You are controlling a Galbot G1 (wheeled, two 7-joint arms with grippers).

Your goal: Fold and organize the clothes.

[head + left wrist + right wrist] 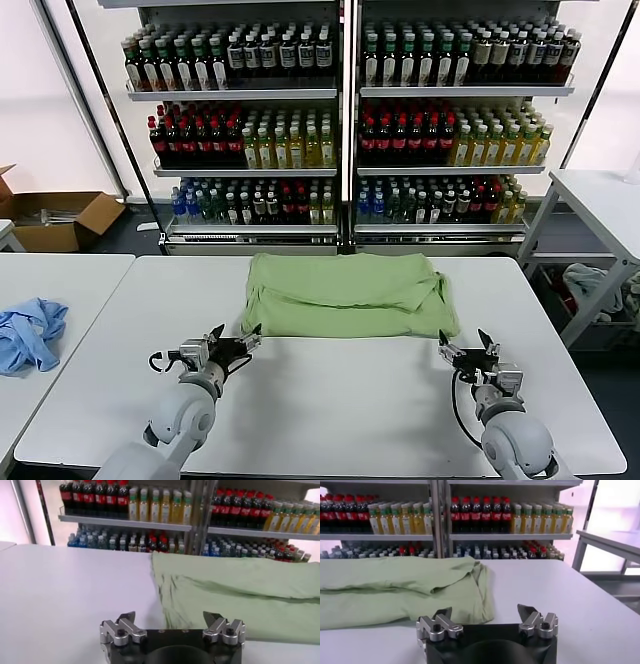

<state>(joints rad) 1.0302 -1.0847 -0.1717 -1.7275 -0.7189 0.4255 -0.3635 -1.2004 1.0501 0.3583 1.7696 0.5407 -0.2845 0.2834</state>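
I will next use my left gripper to grab its folded edge's corner (247, 330), so that I can fold the light green shirt (345, 294) further.
The light green shirt (345, 294) lies folded into a wide rectangle at the far middle of the white table (340, 410); its collar, buttons and printed graphic are hidden. My left gripper (236, 340) is open and empty, just short of the shirt's near left corner (172, 611). My right gripper (465, 345) is open and empty, just short of the near right corner (477, 607). Neither gripper touches the fabric.
A light blue garment (28, 332) lies on a second table at the left. Shelves of bottles (340, 110) stand behind the table. Another table (600, 200) stands at the right, and a cardboard box (60, 220) is on the floor at the far left.
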